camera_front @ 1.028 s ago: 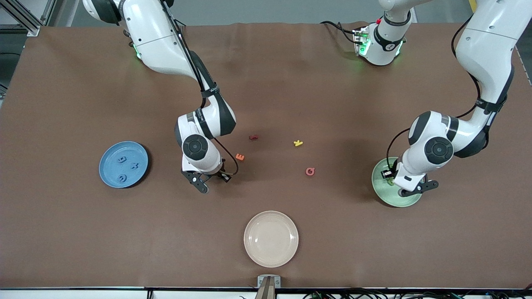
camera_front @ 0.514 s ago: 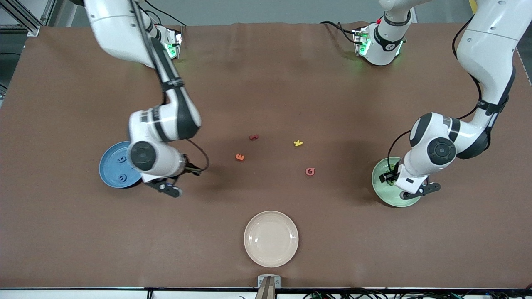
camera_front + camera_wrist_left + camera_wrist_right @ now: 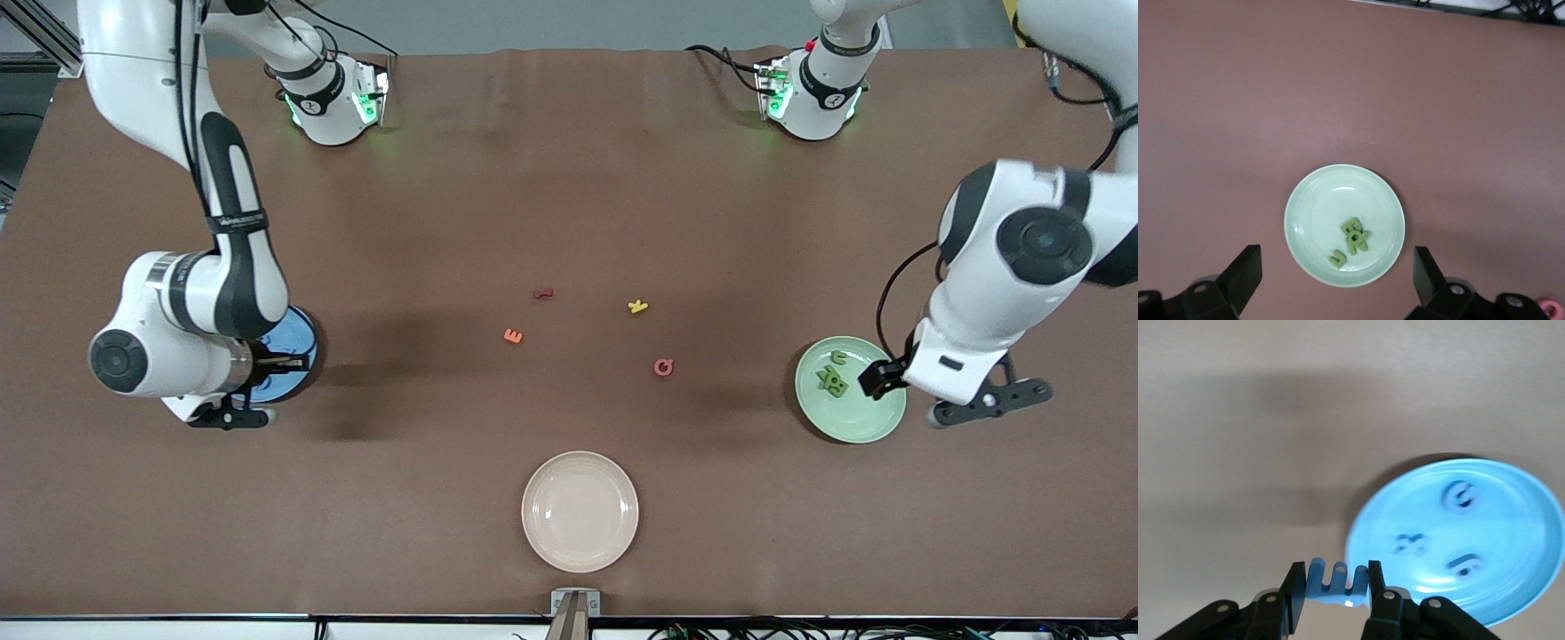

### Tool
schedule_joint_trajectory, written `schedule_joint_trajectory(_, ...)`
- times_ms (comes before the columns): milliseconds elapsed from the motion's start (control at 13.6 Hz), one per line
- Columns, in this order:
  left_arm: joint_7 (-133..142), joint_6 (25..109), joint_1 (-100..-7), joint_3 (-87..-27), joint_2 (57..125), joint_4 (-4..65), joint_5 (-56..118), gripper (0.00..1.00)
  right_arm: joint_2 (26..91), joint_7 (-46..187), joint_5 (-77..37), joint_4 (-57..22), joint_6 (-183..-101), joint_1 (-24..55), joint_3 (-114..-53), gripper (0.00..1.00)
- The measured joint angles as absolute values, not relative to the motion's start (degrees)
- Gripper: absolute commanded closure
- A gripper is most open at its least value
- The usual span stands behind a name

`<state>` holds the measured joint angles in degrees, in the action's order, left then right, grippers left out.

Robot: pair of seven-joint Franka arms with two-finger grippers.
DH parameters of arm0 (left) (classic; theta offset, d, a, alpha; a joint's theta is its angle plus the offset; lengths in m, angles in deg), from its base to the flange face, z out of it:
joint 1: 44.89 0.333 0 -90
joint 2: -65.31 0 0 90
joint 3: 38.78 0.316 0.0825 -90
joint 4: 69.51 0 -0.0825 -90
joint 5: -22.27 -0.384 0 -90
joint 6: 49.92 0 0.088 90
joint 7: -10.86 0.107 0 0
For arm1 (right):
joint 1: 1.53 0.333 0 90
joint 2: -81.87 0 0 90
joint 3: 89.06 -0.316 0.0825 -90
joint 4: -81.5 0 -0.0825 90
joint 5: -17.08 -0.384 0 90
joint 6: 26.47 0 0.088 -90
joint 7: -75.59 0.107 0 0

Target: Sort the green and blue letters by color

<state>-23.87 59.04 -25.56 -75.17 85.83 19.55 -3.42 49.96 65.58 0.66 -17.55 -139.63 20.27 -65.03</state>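
My right gripper should move the blue m [image 3: 1335, 591] toward the plate before it lets go, because the blue m is still hanging short of the blue plate's rim [image 3: 1349, 545].
My right gripper [image 3: 227, 413] hangs over the rim of the blue plate [image 3: 300, 342], at the edge nearer the front camera. It is shut on a blue letter m [image 3: 1335, 581], which stands edge-up between the jaws. In the blue plate [image 3: 1518, 600] lie a blue G [image 3: 1459, 497], a blue + [image 3: 1410, 545] and a blue 9 [image 3: 1465, 564]. My left gripper [image 3: 929, 396] is open and empty above the green plate [image 3: 849, 422]. On the green plate [image 3: 1305, 200] lie a green u [image 3: 1337, 257] and a small overlapping cluster of green letters [image 3: 1355, 235].
A cream plate [image 3: 580, 511] sits near the table's front edge. Mid-table lie an orange E [image 3: 513, 336], a dark red piece [image 3: 542, 293], a yellow K [image 3: 637, 307] and a pink Q [image 3: 663, 367].
The right arm swung from beside the orange E over to the blue plate, carrying the blue m. The left gripper opened over the green plate and lifted away toward its own end.
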Motion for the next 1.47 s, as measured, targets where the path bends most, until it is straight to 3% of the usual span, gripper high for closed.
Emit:
schedule_joint_trajectory(220, -23.8, 49.1, -25.6, -79.3, 84.7, 13.0, -3.4, 0.00, 51.9, 60.0, 0.7, -25.5, -148.4, 19.9, -64.1, 0.91)
schedule_joint_trajectory(441, -20.6, 47.0, -26.0, -80.1, 82.2, 11.0, -2.2, 0.00, 54.1, 54.4, 0.7, -32.1, -153.1, 19.9, -62.9, 0.90)
schedule_joint_trajectory(588, -15.9, 45.7, -29.1, -74.5, 78.5, 10.9, 2.9, 0.00, 54.8, 51.9, 0.7, -34.8, -155.0, 19.9, -61.7, 0.90)
schedule_joint_trajectory(808, -7.1, 40.6, -38.9, -57.5, 72.7, 10.9, 12.0, 0.00, 55.0, 50.5, 0.7, -38.1, -158.4, 19.9, -61.3, 0.88)
schedule_joint_trajectory(955, -3.6, 38.4, -42.9, -49.4, 69.8, 11.8, 16.6, 0.00, 55.0, 50.4, 0.7, -39.1, -159.1, 20.1, -61.3, 0.88)
schedule_joint_trajectory(1175, 0.9, 38.0, -43.5, -45.2, 66.4, 14.7, 19.6, 0.00, 55.1, 50.4, 0.7, -39.3, -159.4, 20.6, -61.3, 0.88)
schedule_joint_trajectory(1469, 3.6, 36.4, -41.4, -44.8, 64.4, 16.9, 21.6, 0.00, 55.2, 50.4, 0.6, -39.3, -160.0, 21.5, -61.4, 0.87)
